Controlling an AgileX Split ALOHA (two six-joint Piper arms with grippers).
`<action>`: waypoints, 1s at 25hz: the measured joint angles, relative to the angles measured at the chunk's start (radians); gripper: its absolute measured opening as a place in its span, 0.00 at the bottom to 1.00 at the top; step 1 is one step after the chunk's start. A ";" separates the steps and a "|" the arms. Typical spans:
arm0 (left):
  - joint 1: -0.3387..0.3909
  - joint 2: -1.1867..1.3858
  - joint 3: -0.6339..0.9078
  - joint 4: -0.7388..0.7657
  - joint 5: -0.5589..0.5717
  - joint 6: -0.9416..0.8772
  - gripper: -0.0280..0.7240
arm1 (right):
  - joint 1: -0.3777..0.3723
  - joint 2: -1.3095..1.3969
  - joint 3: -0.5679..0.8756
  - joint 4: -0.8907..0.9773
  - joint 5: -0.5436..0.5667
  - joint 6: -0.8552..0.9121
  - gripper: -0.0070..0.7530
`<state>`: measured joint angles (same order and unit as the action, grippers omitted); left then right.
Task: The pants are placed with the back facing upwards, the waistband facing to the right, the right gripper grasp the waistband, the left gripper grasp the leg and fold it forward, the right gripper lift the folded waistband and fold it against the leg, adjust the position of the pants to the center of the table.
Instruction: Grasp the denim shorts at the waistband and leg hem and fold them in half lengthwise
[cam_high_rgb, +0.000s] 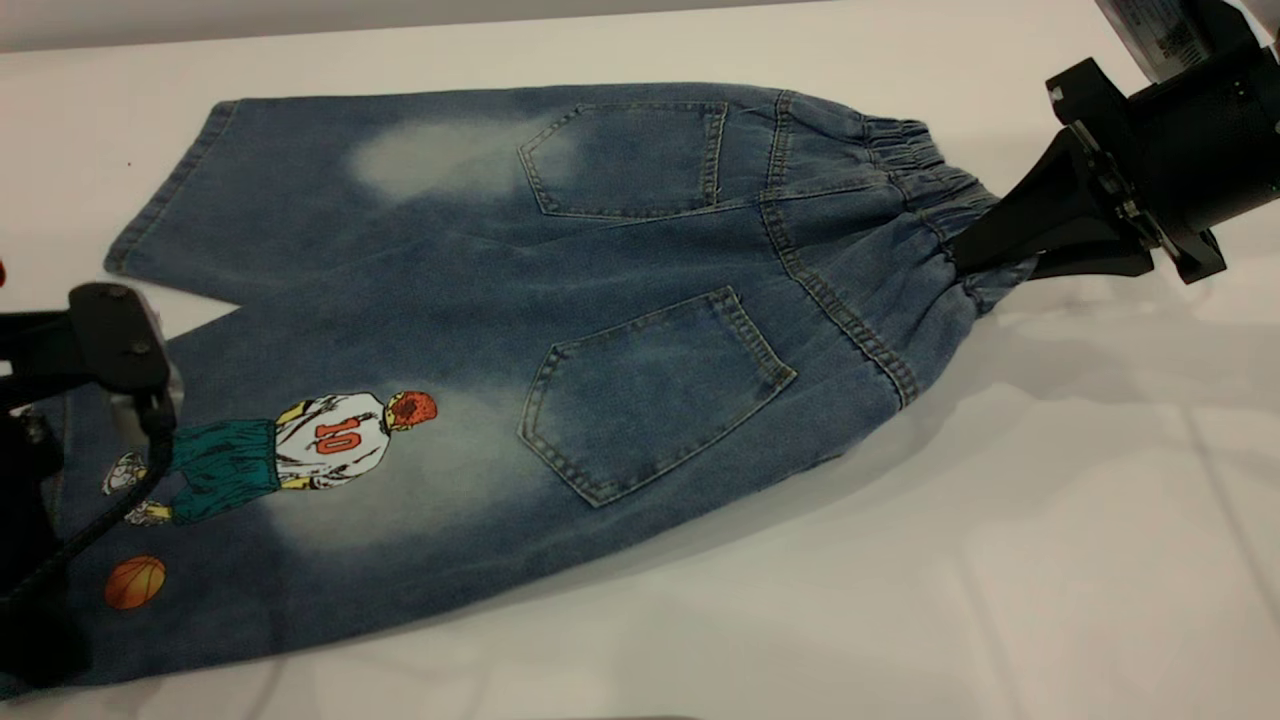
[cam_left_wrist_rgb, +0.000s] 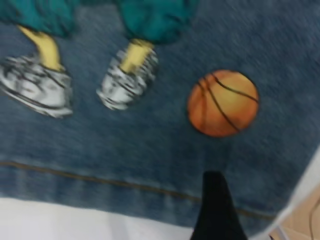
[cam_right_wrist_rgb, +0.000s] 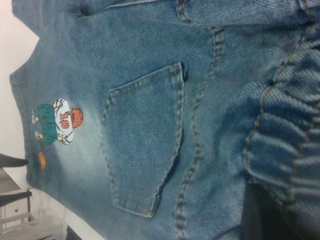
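I next need to grip the pants with my left gripper by the hem beside the basketball, so that I can fold the printed leg over the plain leg.
The pants lie back side up on the white table, with both patch pockets showing. Their elastic waistband points right. My right gripper is shut on the waistband's bunched near part and holds that end slightly off the table. In the right wrist view the gathered waistband sits by the right gripper. The printed leg lies at the front left, with the number 10 player and an orange ball. My left gripper hovers over that leg's hem, close above the denim.
The plain leg stretches to the back left. Bare white tabletop runs along the front and right of the pants. The table's left edge lies just past the printed leg's hem.
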<state>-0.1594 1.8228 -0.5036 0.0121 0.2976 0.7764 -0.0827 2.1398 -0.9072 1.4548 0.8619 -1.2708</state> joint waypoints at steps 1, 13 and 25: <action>0.000 -0.001 0.001 0.000 -0.008 0.000 0.63 | 0.000 0.000 0.000 0.000 -0.001 0.000 0.07; 0.000 0.048 0.018 0.000 -0.039 0.015 0.63 | 0.000 0.000 0.000 0.000 -0.001 0.000 0.07; 0.000 0.072 0.018 0.009 -0.125 0.017 0.51 | 0.000 0.000 0.000 0.001 0.003 0.001 0.08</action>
<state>-0.1594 1.8948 -0.4859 0.0209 0.1726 0.7934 -0.0827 2.1398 -0.9072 1.4557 0.8645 -1.2698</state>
